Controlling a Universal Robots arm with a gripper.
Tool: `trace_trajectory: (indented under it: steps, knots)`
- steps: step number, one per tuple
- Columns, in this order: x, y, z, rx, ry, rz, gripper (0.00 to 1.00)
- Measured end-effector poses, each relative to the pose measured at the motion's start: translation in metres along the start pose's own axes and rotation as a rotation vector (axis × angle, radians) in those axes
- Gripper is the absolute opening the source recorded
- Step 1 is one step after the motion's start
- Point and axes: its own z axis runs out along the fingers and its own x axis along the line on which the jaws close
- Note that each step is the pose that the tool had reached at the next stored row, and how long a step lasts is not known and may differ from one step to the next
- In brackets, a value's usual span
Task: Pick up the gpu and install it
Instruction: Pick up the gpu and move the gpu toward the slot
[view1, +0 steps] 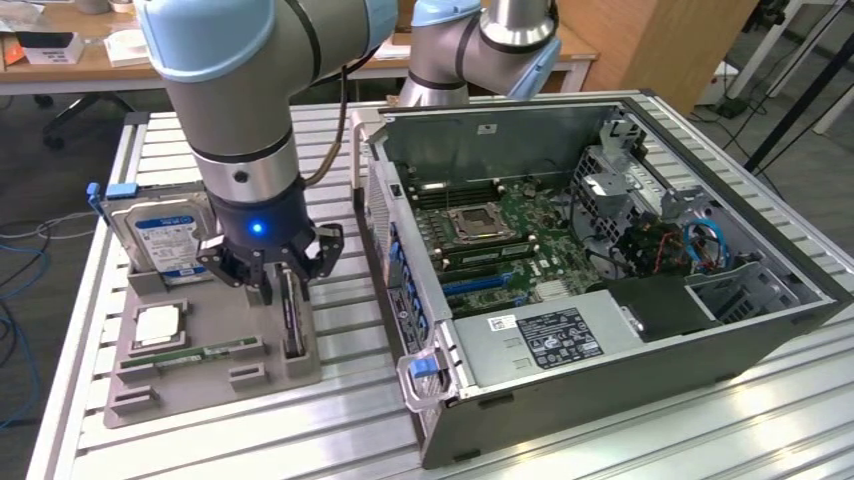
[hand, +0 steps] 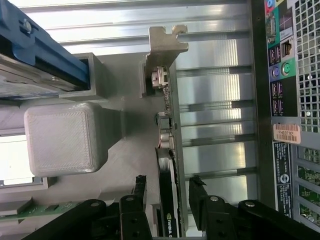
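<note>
My gripper's open fingers are on either side of the GPU's thin edge (view1: 291, 315), so my gripper closes on it next.
The gpu (view1: 291, 322) stands on edge in a slot of the grey holder tray (view1: 200, 395), at the exterior view's left of the computer case. My gripper (view1: 278, 285) hangs right over the end of the card nearer the camera, open, with one finger on each side. In the wrist view the gpu (hand: 167, 125) runs as a thin edge from its silver end bracket (hand: 165, 45) down between my black fingers (hand: 140, 185). My gripper (hand: 168, 183) straddles the card with a small gap on both sides.
On the tray are a silver hard drive with a blue label (view1: 167, 240), a processor (view1: 158, 322) and a memory stick (view1: 200, 352). The open computer case (view1: 747, 330) shows its motherboard (view1: 494, 240). A second arm (view1: 467, 50) stands behind the case.
</note>
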Motion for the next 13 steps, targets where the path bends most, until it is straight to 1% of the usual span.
trace_trajectory:
  steps: [5, 7, 8, 11, 12, 13]
  knots:
    - [0.0000, 0.0000, 0.0000, 0.0002, 0.0002, 0.000, 0.47]
    - [0.0000, 0.0000, 0.0000, 0.0002, 0.0002, 0.000, 0.46]
    - [0.0000, 0.0000, 0.0000, 0.0002, 0.0002, 0.000, 0.39]
    - [0.0000, 0.0000, 0.0000, 0.0002, 0.0002, 0.000, 0.38]
    - [0.0000, 0.0000, 0.0000, 0.0002, 0.0001, 0.000, 0.31]
    - [0.0000, 0.0000, 0.0000, 0.0002, 0.0002, 0.000, 0.31]
